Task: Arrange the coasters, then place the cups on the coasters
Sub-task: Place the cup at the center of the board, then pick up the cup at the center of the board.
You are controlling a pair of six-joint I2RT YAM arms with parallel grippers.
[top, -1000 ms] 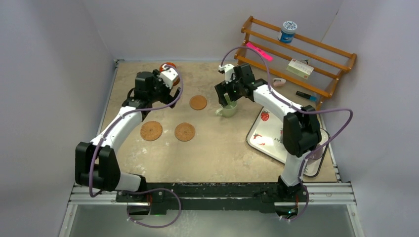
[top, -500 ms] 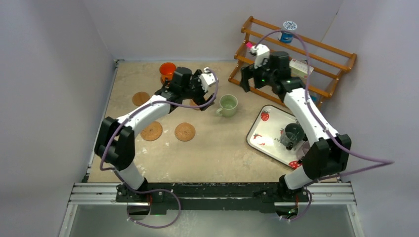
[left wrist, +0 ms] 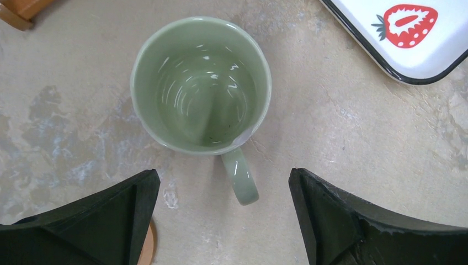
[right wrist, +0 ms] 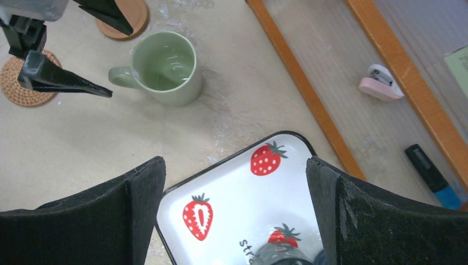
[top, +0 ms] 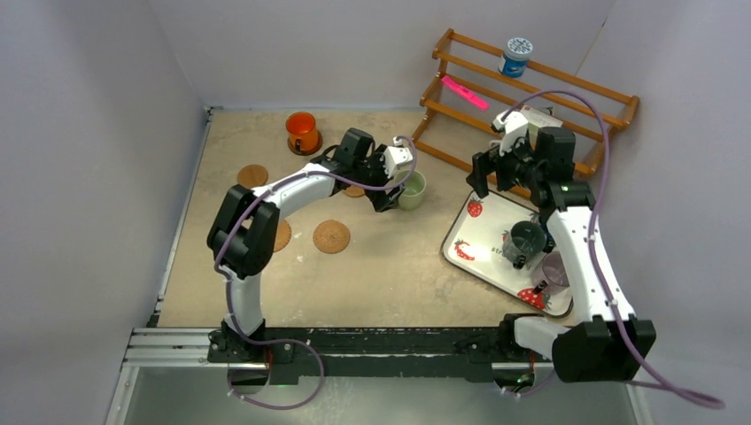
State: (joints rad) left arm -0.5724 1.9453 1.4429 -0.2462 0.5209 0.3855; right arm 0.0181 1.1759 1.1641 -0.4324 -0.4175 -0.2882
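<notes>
The pale green cup (left wrist: 201,91) needs its base free to sit on a coaster, so my left gripper will grab the cup by the handle (left wrist: 240,178) next.
The pale green cup (top: 411,189) (left wrist: 201,91) stands on bare table. Its handle (left wrist: 241,179) points between the wide-apart fingers of my left gripper (top: 390,184) (left wrist: 223,221), which is open and touches nothing. The orange cup (top: 301,131) stands far left. Cork coasters lie at far left (top: 252,175) and centre (top: 331,236); another (top: 282,235) is half hidden by my left arm, and one (right wrist: 124,16) lies left of the green cup. My right gripper (top: 492,177) (right wrist: 234,215) hangs open over the strawberry tray (top: 474,243), which holds a dark cup (top: 524,241) and a purple-grey cup (top: 555,268).
A wooden rack (top: 567,84) stands at the back right with a blue-and-white tub (top: 515,55), a pink marker (top: 465,91) and small items on its shelves. Grey walls close in the table on three sides.
My left arm swung right from the orange cup to the green cup, and its fingers closed slightly. My right arm left the green cup, passed the rack and came over the tray.
</notes>
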